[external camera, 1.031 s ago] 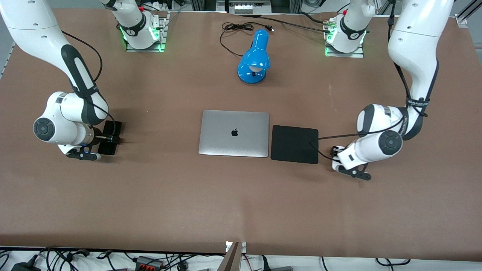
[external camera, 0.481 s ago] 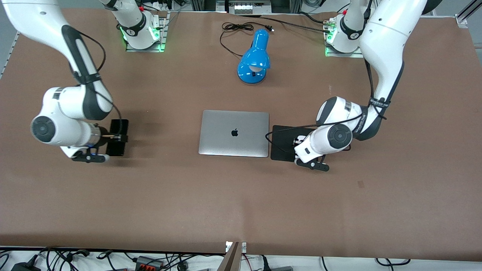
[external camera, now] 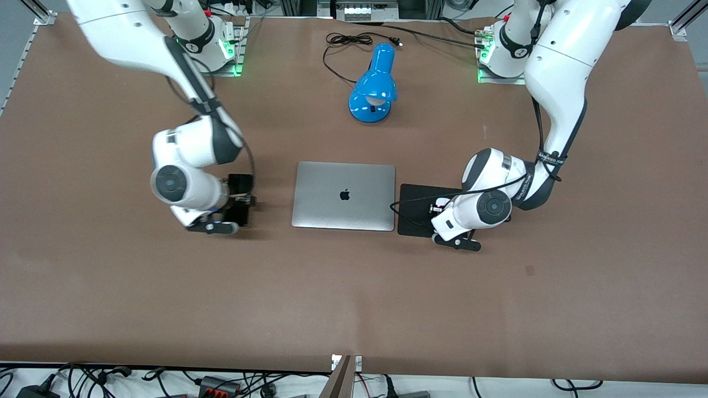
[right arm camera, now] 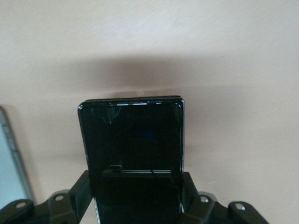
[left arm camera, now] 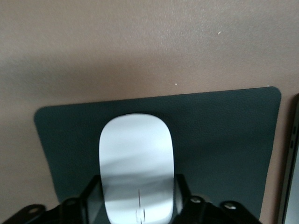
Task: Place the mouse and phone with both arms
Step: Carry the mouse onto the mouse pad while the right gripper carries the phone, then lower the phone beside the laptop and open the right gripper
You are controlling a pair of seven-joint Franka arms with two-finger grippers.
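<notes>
The phone (right arm camera: 133, 140) hangs short of the spot beside the laptop, so my right gripper should move it about 7 cm toward the laptop and lower it about 5 cm next, before releasing it.
The white oval mouse (left arm camera: 135, 158) sits between the fingers of my left gripper (left arm camera: 138, 205), which is shut on it. It is held low over the black square mouse pad (left arm camera: 224, 130). In the front view my left gripper (external camera: 440, 213) is over the pad (external camera: 417, 207), near the pad's middle. The black phone (right arm camera: 133, 140) is held in my right gripper (right arm camera: 135, 196), shut on its sides, low over bare table. In the front view the phone (external camera: 239, 182) and right gripper (external camera: 240, 202) are a short way from the laptop, toward the right arm's end.
A closed silver laptop (external camera: 343, 195) lies mid-table between phone and pad; its edge shows in both wrist views (right arm camera: 9, 163) (left arm camera: 292, 177). A blue desk lamp (external camera: 374, 85) with a black cable (external camera: 343, 41) lies near the robot bases.
My right arm has carried the phone from the right arm's end of the table to a short way from the laptop. My left arm carried the mouse onto the pad, then nearly stopped.
</notes>
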